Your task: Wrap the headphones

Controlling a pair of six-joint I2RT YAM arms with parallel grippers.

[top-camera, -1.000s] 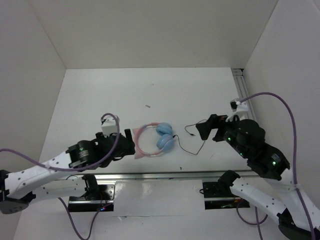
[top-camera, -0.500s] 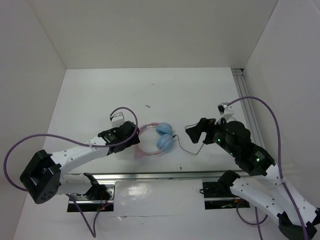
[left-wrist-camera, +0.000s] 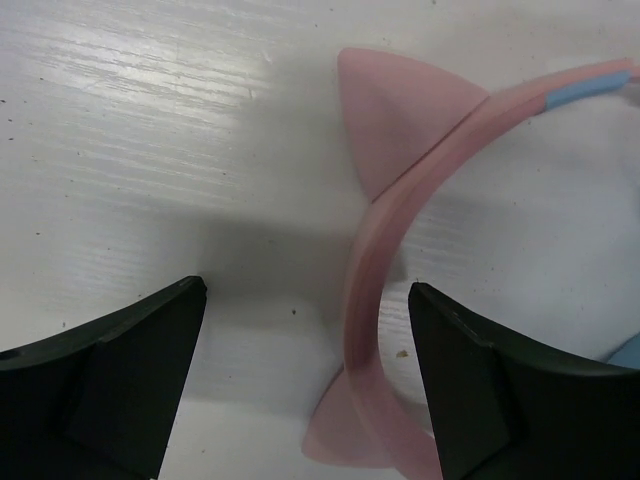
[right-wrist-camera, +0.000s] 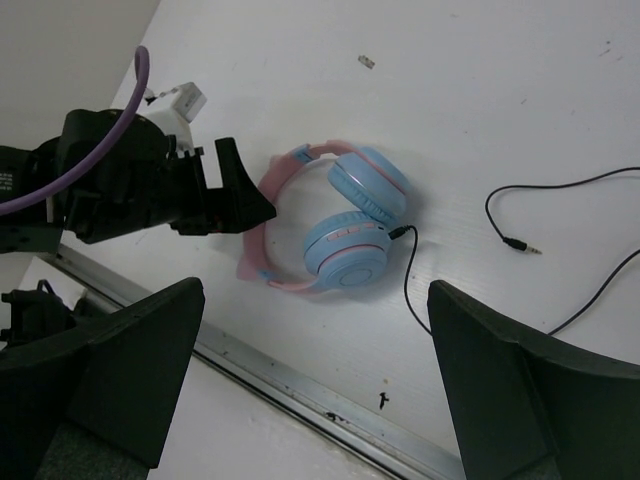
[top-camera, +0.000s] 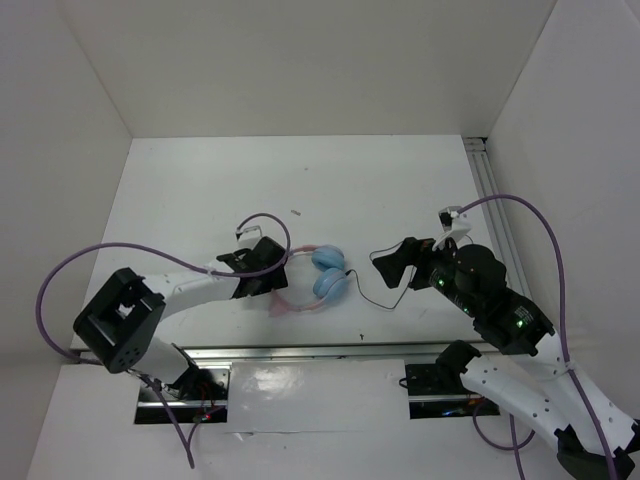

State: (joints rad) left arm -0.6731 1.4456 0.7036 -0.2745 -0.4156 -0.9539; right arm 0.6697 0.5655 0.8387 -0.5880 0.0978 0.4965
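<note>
I need to close my left gripper, and that would hold the pink headband, because my fingers are on either side of the headband between its cat-ear points.
The headphones lie flat at the table's middle front, with two light blue ear cups and a pink headband with cat-ear points. Their thin black cord loops away to the right and ends in a plug. My left gripper is open and low over the table. It straddles the left curve of the headband, which lies between the fingers nearer the right one, a small gap showing. My right gripper hovers open above the cord, nothing between its fingers.
A metal rail runs along the table's near edge, and another rail along the right side. White walls close in the left, back and right. A small speck lies behind the headphones. Purple cables arc over both arms.
My left gripper has pushed right and now has the headband between its fingers, with the arm folded in behind it. The right gripper has shifted slightly left over the cord.
</note>
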